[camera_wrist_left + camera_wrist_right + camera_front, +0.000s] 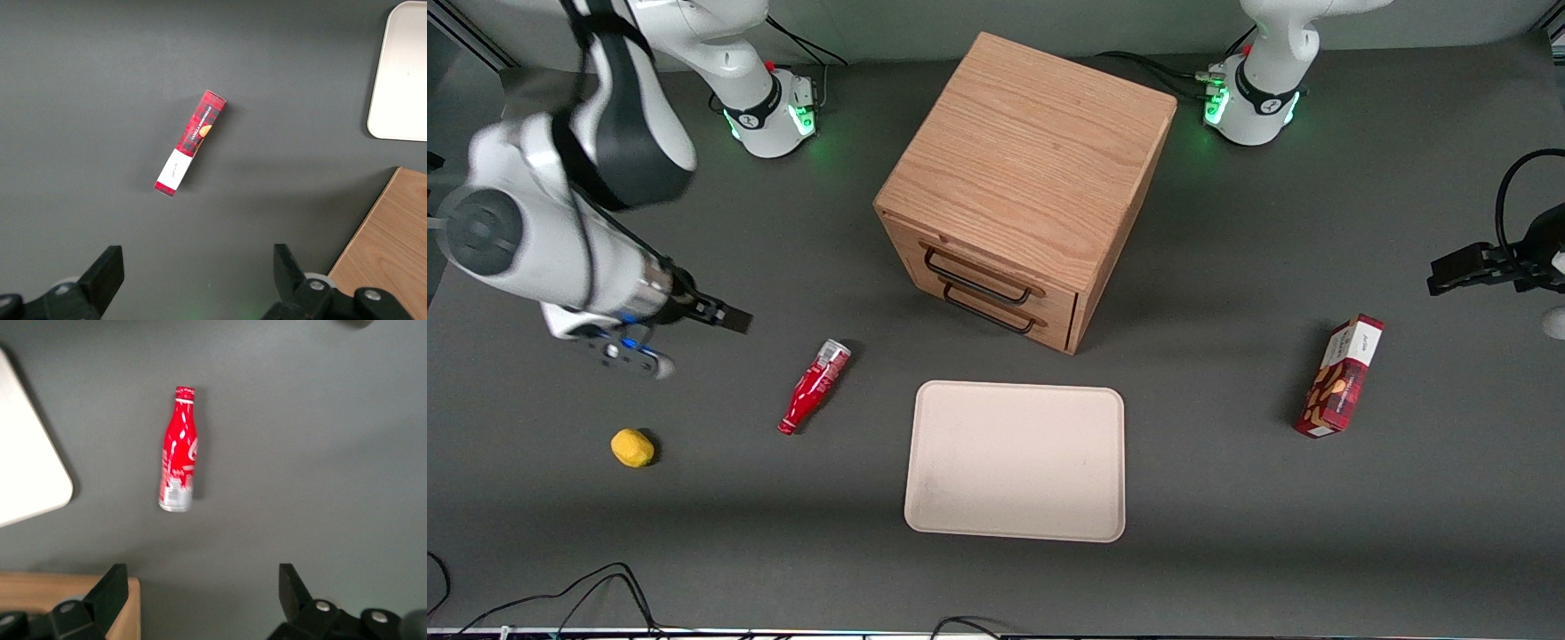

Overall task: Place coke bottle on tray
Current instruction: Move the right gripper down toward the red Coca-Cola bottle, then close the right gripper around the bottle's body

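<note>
I will next grab the coke bottle with my right gripper by its red body below the neck (815,389), to put the bottle on the cream tray (1016,460).
The coke bottle (814,388) lies on its side on the dark table, beside the tray (1016,462), toward the working arm's end. Its red cap points toward the front camera and its silvery base away from it. The cream tray lies flat and bare in front of the wooden cabinet. My right gripper (727,316) hovers above the table, open and empty, apart from the bottle and a little farther from the front camera. In the right wrist view the bottle (179,450) lies ahead of the spread gripper (200,590), with the tray's corner (27,473) beside it.
A wooden two-drawer cabinet (1027,187) stands mid-table, farther from the front camera than the tray. A small yellow fruit (632,447) lies toward the working arm's end. A red snack box (1340,376) stands toward the parked arm's end and also shows in the left wrist view (191,142).
</note>
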You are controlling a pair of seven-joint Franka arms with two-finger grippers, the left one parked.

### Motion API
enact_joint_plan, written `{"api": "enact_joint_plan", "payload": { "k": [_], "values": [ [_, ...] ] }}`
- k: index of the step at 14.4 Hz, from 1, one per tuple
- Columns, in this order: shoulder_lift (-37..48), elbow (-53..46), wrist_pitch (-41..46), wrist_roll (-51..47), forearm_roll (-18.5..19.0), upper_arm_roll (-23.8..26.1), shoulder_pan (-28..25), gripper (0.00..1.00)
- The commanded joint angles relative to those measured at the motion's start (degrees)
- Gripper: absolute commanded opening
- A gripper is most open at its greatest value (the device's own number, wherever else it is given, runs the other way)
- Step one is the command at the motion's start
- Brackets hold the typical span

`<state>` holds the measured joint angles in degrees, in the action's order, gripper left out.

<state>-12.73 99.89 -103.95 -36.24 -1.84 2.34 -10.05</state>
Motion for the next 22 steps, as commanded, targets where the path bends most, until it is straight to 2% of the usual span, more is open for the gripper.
{"api": "enact_joint_plan", "payload": {
  "k": [1,4,8,12,15,17,18,19,20,21,22],
  "values": [
    [-3.2,4.1,-9.1,-6.9,-0.7,1.7,0.1,1.00],
    [-7.5,8.6,-21.4,-10.6,0.0,1.9,0.0,1.00],
    [-11.1,12.5,-31.8,-13.3,1.0,1.9,0.0,0.99],
    [-14.9,13.8,-38.6,-17.1,4.3,1.9,0.0,1.00],
    [-17.1,14.6,-42.8,-18.0,4.4,1.9,-0.1,0.99],
    [-18.2,14.6,-44.1,-19.7,6.0,1.9,-0.1,0.98],
    [-18.4,14.8,-44.5,-20.4,6.4,1.9,-0.1,0.94],
    [-18.7,14.8,-44.9,-20.4,6.4,1.9,-0.1,0.85],
    [-18.9,14.8,-45.2,-20.4,6.5,1.9,-0.1,0.71],
    [-19.2,14.9,-45.3,-20.4,6.5,1.9,-0.1,0.48],
    [-19.2,14.9,-45.3,-20.4,6.6,1.8,-0.9,0.19]
  ]
}}
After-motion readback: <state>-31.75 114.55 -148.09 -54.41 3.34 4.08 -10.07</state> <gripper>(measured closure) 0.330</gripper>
